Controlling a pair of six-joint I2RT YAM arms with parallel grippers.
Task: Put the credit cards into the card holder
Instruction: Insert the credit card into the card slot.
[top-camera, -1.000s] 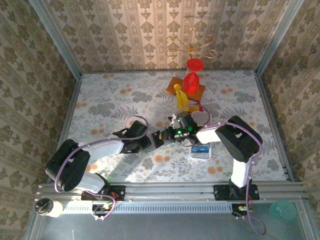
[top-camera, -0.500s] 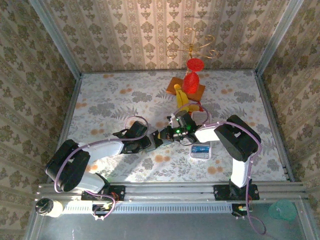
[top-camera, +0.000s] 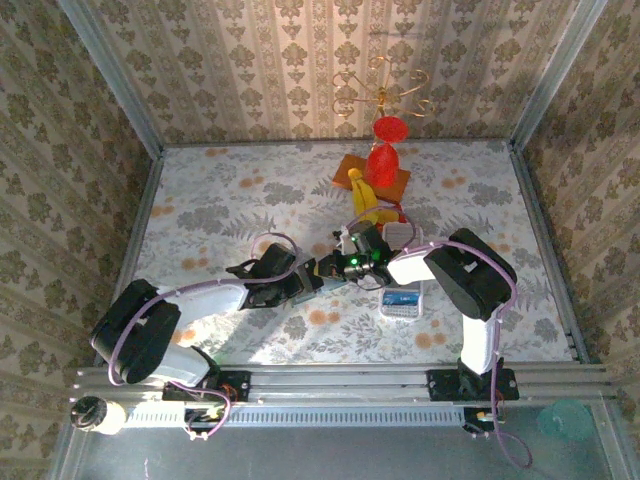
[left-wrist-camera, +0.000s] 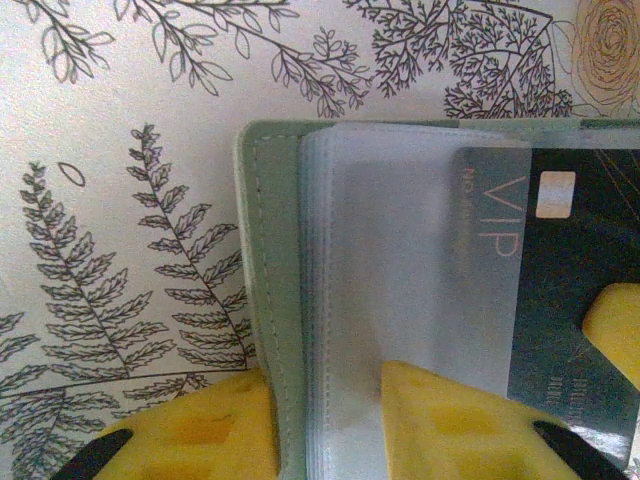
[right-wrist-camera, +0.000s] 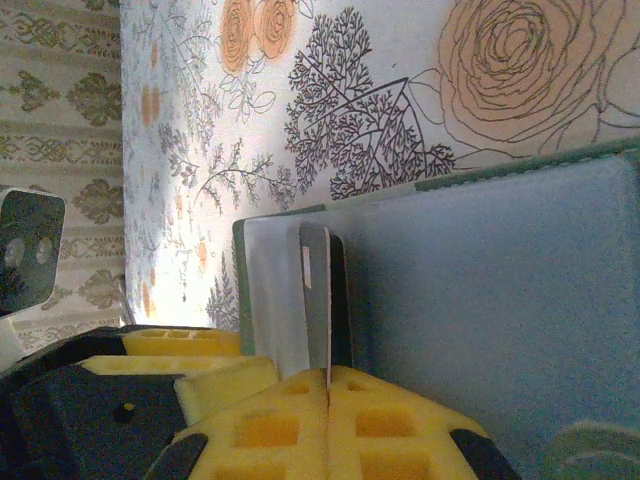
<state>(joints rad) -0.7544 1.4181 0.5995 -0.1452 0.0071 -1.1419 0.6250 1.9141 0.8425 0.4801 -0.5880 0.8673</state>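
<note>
My right gripper releases the card now, since the card's VIP end sits under the clear sleeve and the card would settle tucked there.
The sage-green card holder (left-wrist-camera: 268, 300) lies open on the flowered table, its clear sleeves (left-wrist-camera: 400, 250) fanned out. My left gripper (left-wrist-camera: 330, 430) is shut on the card holder, with the cover edge and sleeve stack between its yellow pads. A dark grey card marked VIP (left-wrist-camera: 560, 260) sits partly inside a sleeve. My right gripper (right-wrist-camera: 328, 385) is shut on that card (right-wrist-camera: 316, 300), seen edge-on and pointing into the holder (right-wrist-camera: 500, 270). From above, both grippers (top-camera: 305, 278) (top-camera: 338, 268) meet at mid-table. A white device with keys and a blue (top-camera: 400, 297) screen lies to the right.
The device lies (top-camera: 404, 311) just right of the grippers. Behind stand a banana (top-camera: 362, 195), a red glass (top-camera: 381, 160) on an orange mat, and a gold wire stand (top-camera: 385, 95). Patterned walls close in the table.
The right gripper has edged slightly left with the card, closer to the left gripper and the holder. The left arm has shifted only a little.
</note>
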